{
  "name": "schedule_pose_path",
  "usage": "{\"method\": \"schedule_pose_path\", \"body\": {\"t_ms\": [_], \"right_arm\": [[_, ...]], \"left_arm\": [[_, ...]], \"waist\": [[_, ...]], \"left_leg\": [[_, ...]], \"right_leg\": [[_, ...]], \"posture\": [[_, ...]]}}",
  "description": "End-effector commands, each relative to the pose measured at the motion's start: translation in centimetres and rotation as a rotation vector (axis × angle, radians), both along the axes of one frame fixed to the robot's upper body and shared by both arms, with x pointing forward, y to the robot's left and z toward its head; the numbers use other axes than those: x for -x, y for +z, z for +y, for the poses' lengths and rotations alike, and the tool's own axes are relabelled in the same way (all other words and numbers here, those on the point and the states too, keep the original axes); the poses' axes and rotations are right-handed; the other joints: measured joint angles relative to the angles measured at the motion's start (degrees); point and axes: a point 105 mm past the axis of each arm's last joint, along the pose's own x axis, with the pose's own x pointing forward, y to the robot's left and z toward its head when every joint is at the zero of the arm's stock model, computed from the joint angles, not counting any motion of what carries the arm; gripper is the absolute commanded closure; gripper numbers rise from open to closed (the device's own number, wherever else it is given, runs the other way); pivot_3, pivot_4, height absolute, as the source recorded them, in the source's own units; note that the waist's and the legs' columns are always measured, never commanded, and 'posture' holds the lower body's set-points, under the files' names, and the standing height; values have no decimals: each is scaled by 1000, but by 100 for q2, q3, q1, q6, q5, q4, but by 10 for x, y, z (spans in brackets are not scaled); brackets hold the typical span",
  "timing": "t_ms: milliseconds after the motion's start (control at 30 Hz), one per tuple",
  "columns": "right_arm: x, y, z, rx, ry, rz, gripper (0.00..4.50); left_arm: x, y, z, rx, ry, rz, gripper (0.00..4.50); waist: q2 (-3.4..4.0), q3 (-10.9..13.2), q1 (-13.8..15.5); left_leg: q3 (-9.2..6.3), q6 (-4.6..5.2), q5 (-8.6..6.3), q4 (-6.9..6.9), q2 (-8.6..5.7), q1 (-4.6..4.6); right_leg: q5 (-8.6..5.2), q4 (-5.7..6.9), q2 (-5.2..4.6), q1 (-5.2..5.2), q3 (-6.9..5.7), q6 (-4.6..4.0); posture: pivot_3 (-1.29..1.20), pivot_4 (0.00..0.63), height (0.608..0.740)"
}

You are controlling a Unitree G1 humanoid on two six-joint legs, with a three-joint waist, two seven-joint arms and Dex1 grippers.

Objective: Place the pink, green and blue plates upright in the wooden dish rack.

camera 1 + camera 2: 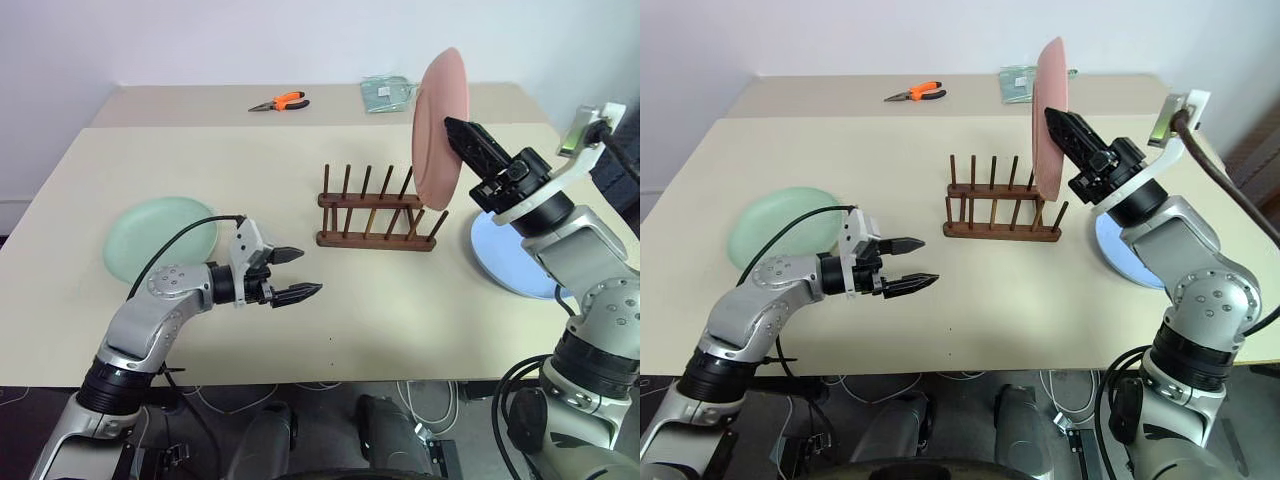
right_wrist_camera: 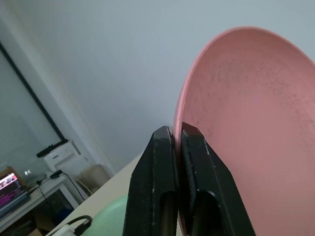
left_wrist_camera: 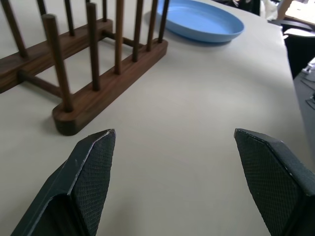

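I should next grab the green plate with my left gripper by its rim away from the rack, since the plate's wide round middle [image 1: 160, 238] is broader than my open fingers.
My right gripper [image 1: 458, 130] is shut on the rim of the pink plate [image 1: 440, 125] and holds it upright over the right end of the wooden dish rack [image 1: 375, 215]. The plate's lower rim reaches the pegs; whether it touches the rack I cannot tell. The green plate [image 1: 155, 235] lies flat on the table at the left. The blue plate [image 1: 497, 258] lies flat at the right, partly behind my right arm. My left gripper [image 1: 309, 272] hangs open and empty low over the table between the green plate and the rack, pointing toward the rack [image 3: 98, 64].
Orange-handled pliers [image 1: 280, 102] and a small green dustpan with a brush [image 1: 385, 93] lie on the far table behind the rack. The table's front edge [image 1: 330, 380] runs just below my left arm, with cables hanging under it.
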Motion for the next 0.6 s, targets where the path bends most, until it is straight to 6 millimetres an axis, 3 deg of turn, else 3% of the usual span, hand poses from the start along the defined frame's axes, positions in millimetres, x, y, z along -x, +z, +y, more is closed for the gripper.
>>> {"method": "schedule_pose_path", "body": {"t_ms": [33, 200, 300, 367, 433, 533, 600], "right_arm": [[-11, 1, -9, -64, -33, 22, 4500], [-25, -6, -23, -118, -76, 76, 4500], [-27, -7, -28, -92, -100, 76, 3521], [-28, -2, -30, -36, -148, 41, 2619], [-27, 10, -36, 47, -223, -36, 1618], [-25, 28, -46, 189, -343, -154, 1618], [-23, 42, -53, 260, -407, -225, 1618]], "left_arm": [[9, 7, -8, 19, -49, -16, 557], [11, 9, -10, 27, -51, -18, 557], [11, 9, -8, 30, -40, -12, 507], [6, 8, -4, 35, -1, -2, 507], [-2, 12, 4, 61, 66, 2, 10], [-21, 19, 24, 83, 217, -41, 10], [-44, 21, 51, 72, 412, -81, 10]], "waist": [[0, 0, -3], [4, 1, -8], [5, 1, -8], [11, 4, -8], [14, 6, -8], [16, 7, -7], [16, 7, -5]], "left_leg": [[0, 0, 0, 0, 0, 0], [1, 0, 0, -1, 0, 1], [1, 0, 0, -1, 0, 1], [1, 0, 0, -2, 0, 1], [2, 0, 0, -1, -1, 1], [2, 0, 0, 0, -1, 0], [3, 0, 0, -1, -1, 1]], "right_leg": [[0, 0, 0, 0, 0, 0], [1, 2, 1, -1, 0, 2], [2, 2, 1, -1, 0, 3], [2, 2, 1, -1, -1, 4], [2, 2, 1, -1, 0, 5], [4, 1, 1, -2, -1, 11], [4, 1, 1, -1, -1, 13]], "posture": [[0, 150, 740], [0, 150, 740], [0, 150, 740], [0, 150, 740], [0, 150, 740], [0, 150, 740], [0, 150, 740]]}}
